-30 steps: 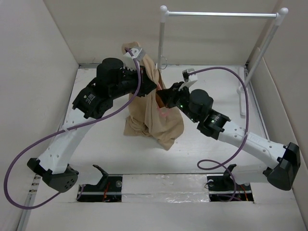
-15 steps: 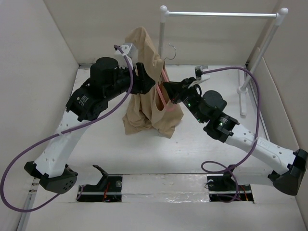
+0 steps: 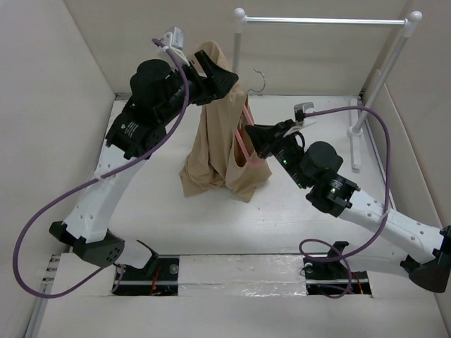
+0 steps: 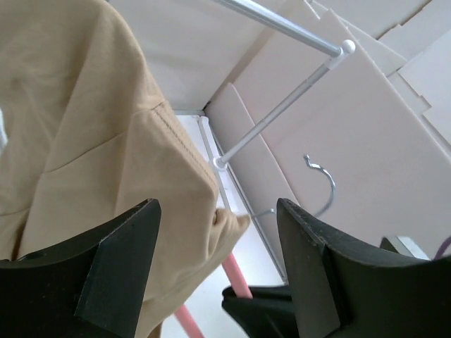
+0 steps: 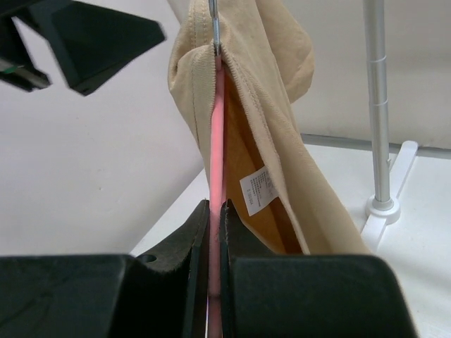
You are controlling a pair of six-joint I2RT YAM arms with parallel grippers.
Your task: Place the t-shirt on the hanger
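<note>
The t-shirt has a seamed top edge near the hook, and my left gripper should grab it there next, so its opening stays free to go over the hanger [image 3: 247, 149].
The tan t-shirt [image 3: 218, 144] hangs draped over the salmon-pink hanger [image 3: 247, 149], its lower part bunched on the table. The silver hook [image 3: 259, 79] sticks out beside the shirt's top. My right gripper [image 3: 251, 134] is shut on the hanger's pink bar [image 5: 217, 141], with the shirt [image 5: 275, 91] and its white label [image 5: 257, 190] right behind. My left gripper [image 3: 215, 74] is high at the shirt's top, jaws wide open. In the left wrist view the cloth [image 4: 91, 141] lies against one finger without being pinched by the gripper [image 4: 217, 205], and the hanger [image 4: 236, 274] and hook [image 4: 320, 179] show below.
A tall white garment rack with a metal rod [image 3: 324, 21] stands at the back right, its foot [image 3: 356, 144] on the table. White walls close in left, back and right. Purple cables loop from both arms.
My left gripper opened, let go of the shirt and rose toward the back. My right arm lifted the hanger, so the shirt now hangs taller.
</note>
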